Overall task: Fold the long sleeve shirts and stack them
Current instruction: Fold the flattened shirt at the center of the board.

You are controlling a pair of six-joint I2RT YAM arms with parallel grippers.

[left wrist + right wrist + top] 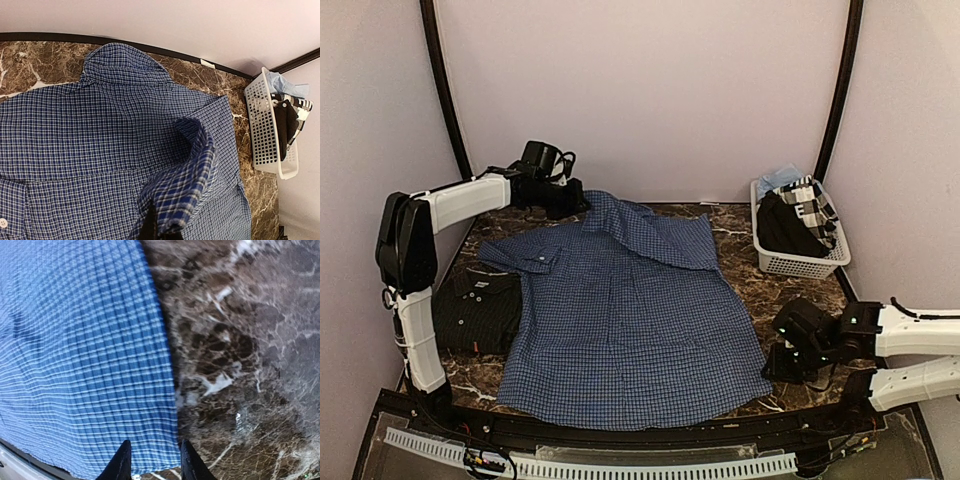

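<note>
I need to grip the blue checked shirt next with my right gripper by its side edge at the hem corner, to fold that side inward.
The blue checked long sleeve shirt lies spread on the marble table. My left gripper is at its far left corner, shut on a raised fold of the blue cloth; only a dark fingertip shows in the left wrist view. The near-black shirt lies folded at the left, partly under the blue one. My right gripper is low at the blue shirt's near right hem. In the right wrist view it is open, its fingertips straddling the hem edge.
A white slatted basket with dark, plaid and light blue clothes stands at the back right; it also shows in the left wrist view. Bare marble lies right of the shirt. Walls close in the back and sides.
</note>
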